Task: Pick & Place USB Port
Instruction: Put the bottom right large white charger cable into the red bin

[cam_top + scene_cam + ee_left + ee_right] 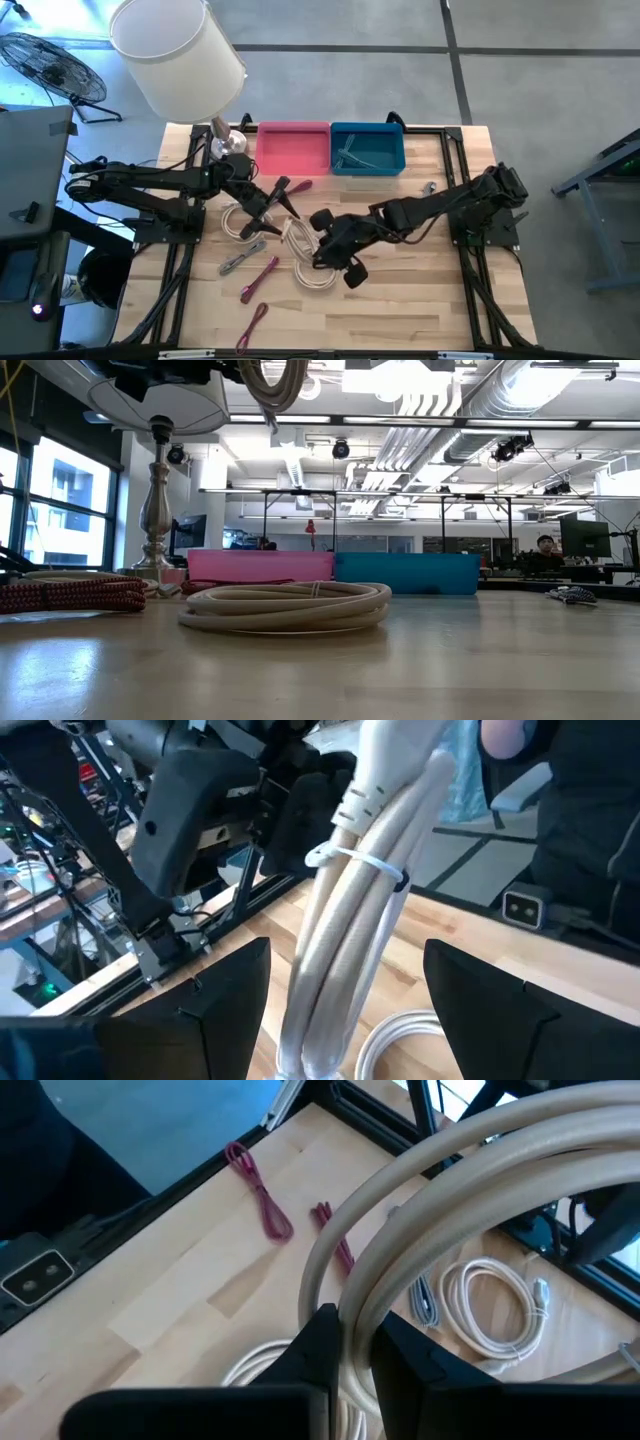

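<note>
I should place the cream cable coil in the pink bin (pixel 293 148), so I need to grab the coil's bundled parts with my left gripper next.
A cream-white coiled USB cable (pixel 297 232) hangs lifted between both arms; in the low view its loop (pixel 275 385) shows high above the table. My right gripper (pixel 358 1348) is shut on it. My left gripper (pixel 350 1010) is open, its fingers standing on either side of the coil's tied bundle (pixel 350 920) without touching it. Another cream coil (pixel 315 275) lies flat on the table below, also seen in the low view (pixel 290 605). The pink bin (pixel 293 148) and the blue bin (pixel 367 148) stand at the far edge. My right gripper pinches the cream coil's strands (pixel 352 1295) between its two fingers, several strands together, with the fingers lying across them. The coil is lifted clear of the table and arcs out past the fingertips toward the left arm.
A third cream coil (pixel 238 222) lies under the left arm. Red cables (pixel 258 278) (pixel 252 325) and a grey cable (pixel 240 260) lie toward the near edge, another red one (pixel 290 187) lies near the pink bin. A lamp (pixel 180 55) stands at the far left corner.
</note>
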Robot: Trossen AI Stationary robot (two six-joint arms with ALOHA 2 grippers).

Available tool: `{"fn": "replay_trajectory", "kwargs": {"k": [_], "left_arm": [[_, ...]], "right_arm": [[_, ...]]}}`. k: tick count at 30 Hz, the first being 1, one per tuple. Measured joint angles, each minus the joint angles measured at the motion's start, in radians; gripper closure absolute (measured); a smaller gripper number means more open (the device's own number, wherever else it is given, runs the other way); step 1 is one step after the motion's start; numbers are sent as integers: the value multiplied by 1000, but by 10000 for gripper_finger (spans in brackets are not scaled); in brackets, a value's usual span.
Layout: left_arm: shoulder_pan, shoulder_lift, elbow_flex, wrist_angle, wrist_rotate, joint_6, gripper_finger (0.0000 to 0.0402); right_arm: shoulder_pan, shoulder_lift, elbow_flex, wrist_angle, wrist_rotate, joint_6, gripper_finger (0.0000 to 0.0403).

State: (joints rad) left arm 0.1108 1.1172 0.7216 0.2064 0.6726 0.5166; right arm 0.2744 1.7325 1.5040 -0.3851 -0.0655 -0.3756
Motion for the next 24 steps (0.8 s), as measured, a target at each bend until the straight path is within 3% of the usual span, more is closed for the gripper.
{"fn": "replay_trajectory", "kwargs": {"k": [6,12,15,19,24], "left_arm": [[0,0,0,1,-26,20,142],[0,5,0,4,-200,59,160],[0,24,-1,10,-247,59,218],[0,32,-1,14,-308,63,359],[0,23,-1,23,-368,57,369]], "right_arm": [[-36,0,0,1,-19,0,372],[-57,0,0,1,-17,-8,372],[-62,0,0,1,-17,-8,372],[-64,0,-1,-3,6,-9,372],[-56,1,-2,-5,125,1,371]]}}
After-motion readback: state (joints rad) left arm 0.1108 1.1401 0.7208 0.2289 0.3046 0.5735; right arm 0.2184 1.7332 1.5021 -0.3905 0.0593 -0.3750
